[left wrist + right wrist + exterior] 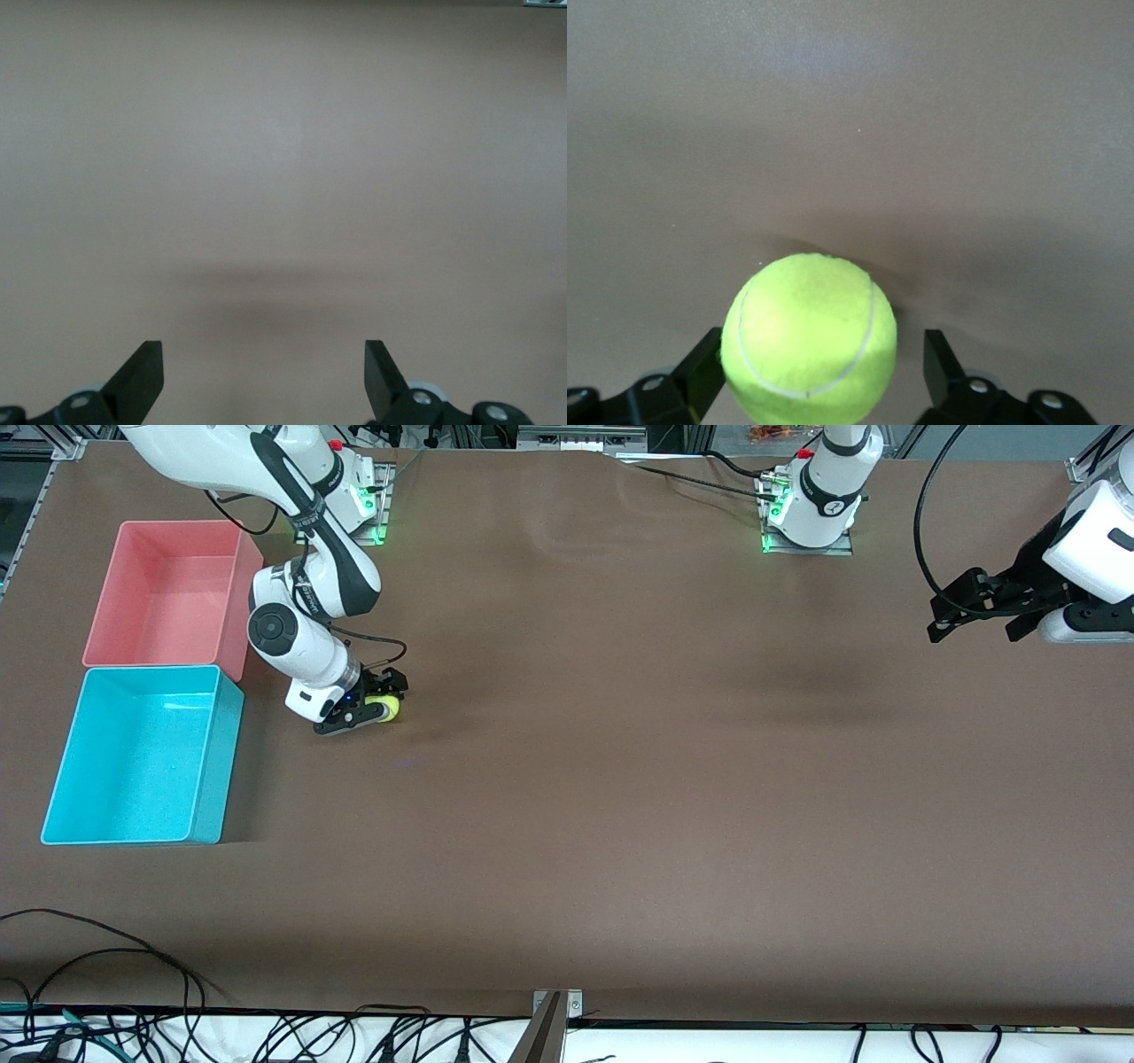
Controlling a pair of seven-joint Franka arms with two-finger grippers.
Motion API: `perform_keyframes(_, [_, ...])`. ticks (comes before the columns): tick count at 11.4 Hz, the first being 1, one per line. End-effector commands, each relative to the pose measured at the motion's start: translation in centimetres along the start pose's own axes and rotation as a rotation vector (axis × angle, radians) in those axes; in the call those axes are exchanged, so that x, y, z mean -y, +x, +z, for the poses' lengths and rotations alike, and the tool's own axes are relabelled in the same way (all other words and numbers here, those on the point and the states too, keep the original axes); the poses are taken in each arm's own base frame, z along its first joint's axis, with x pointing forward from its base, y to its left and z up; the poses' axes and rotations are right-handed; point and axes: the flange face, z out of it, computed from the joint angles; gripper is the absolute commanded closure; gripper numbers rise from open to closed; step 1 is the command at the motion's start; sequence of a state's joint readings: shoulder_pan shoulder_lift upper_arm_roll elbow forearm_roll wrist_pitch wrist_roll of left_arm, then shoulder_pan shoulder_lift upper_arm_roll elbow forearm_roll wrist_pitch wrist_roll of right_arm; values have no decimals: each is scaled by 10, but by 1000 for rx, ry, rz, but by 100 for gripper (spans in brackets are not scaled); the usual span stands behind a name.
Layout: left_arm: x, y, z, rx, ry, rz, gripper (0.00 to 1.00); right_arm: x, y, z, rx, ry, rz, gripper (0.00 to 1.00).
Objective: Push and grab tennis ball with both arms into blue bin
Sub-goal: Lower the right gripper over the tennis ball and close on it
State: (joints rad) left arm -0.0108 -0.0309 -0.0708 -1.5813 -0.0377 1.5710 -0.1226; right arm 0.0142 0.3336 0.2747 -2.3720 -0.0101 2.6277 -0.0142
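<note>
The robot's right gripper needs to grab the tennis ball (388, 710) by its fuzzy round sides next, to get it into the blue bin.
The yellow-green tennis ball (388, 710) rests on the brown table a short way from the blue bin (218, 766), toward the right arm's end. My right gripper (377, 702) is low at the table with the ball between its fingers. In the right wrist view the tennis ball (809, 336) touches one finger (700, 367), and a gap shows at the other, so the right gripper (822, 354) is open. The left arm waits with my left gripper (973, 633) open and holding nothing over the table at its own end. The left wrist view shows the left gripper (264, 363) above bare table.
A pink-red bin (250, 615) stands against the blue bin, farther from the front camera. Both bins hold nothing. Cables (133, 992) hang along the table's near edge. The arm bases (811, 522) stand along the table's edge farthest from the front camera.
</note>
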Motion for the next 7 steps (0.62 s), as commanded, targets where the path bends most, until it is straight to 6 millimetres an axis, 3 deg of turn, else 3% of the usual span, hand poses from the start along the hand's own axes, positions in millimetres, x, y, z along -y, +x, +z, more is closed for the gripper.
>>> perform_keyframes(1, [14, 1, -7, -5, -18, 31, 0, 6, 1, -2, -16, -4, 29, 6])
perform_keyframes(5, [13, 1, -6, -2, -18, 13, 0, 16, 5, 13, -39, 5, 31, 4])
perform_keyframes(7, [11, 2, -8, -5, -19, 16, 0, 16, 6, 15, -42, 5, 27, 33])
